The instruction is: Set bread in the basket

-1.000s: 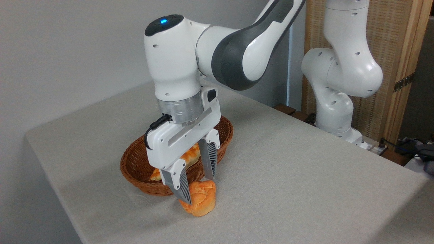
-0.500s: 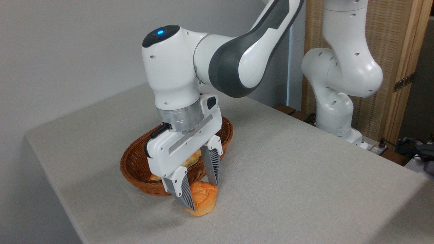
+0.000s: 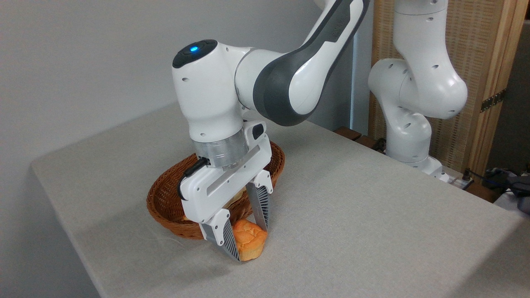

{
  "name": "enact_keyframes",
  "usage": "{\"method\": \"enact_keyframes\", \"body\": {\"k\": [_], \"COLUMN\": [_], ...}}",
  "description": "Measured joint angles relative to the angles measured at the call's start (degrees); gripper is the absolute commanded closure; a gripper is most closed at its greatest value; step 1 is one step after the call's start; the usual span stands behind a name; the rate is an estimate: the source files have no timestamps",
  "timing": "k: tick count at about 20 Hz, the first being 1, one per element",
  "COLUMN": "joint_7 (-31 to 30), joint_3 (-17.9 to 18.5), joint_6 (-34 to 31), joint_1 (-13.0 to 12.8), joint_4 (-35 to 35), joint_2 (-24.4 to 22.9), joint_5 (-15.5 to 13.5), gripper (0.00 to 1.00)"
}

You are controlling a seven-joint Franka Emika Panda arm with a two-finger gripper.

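The bread (image 3: 250, 241) needs to go into the basket (image 3: 172, 219). My gripper should grip the bread by its rounded sides next.
The bread (image 3: 250, 241), a small golden-orange bun with a cracked top, sits on the grey tablecloth just in front of the basket (image 3: 172, 219). The basket is oval brown wicker and lies behind and left of the bun. My gripper (image 3: 250, 243) points down over the bun, open, with one ribbed finger (image 3: 229, 240) on its near-left side and the other finger (image 3: 259, 207) on its far-right side. The fingertips reach almost to the cloth. I cannot tell whether the pads touch the bun. The gripper body hides most of the basket's inside.
A sliver of pale loaf (image 3: 233, 198) shows in the basket behind the gripper. The arm's base (image 3: 408, 136) stands at the table's far right, before a wooden screen (image 3: 488, 62). Cables (image 3: 507, 182) lie off the right edge. The table's front-left edge (image 3: 66, 231) is near the basket.
The gripper has come down around the bun, from fingertips at its top to fingertips near the cloth. The bun has been nudged slightly toward the back right and the finger gap looks unchanged.
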Motion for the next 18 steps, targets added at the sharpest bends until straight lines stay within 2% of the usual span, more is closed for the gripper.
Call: {"method": "enact_keyframes", "body": {"k": [1,2,4,16,18], "joint_7": [0.0,0.0,0.0,0.0,0.0], "joint_3": [0.0,0.0,0.0,0.1,0.5], "joint_6": [0.0,0.0,0.0,-0.1,-0.1], "joint_1": [0.0,0.0,0.0,0.0,0.0], "joint_4": [0.0,0.0,0.0,0.0,0.0], "joint_2": [0.0,0.0,0.1,0.1,0.1], "joint_5": [0.0,0.0,0.0,0.0,0.0], "gripper": [0.38,0.50,0.57,0.58,0.63]}}
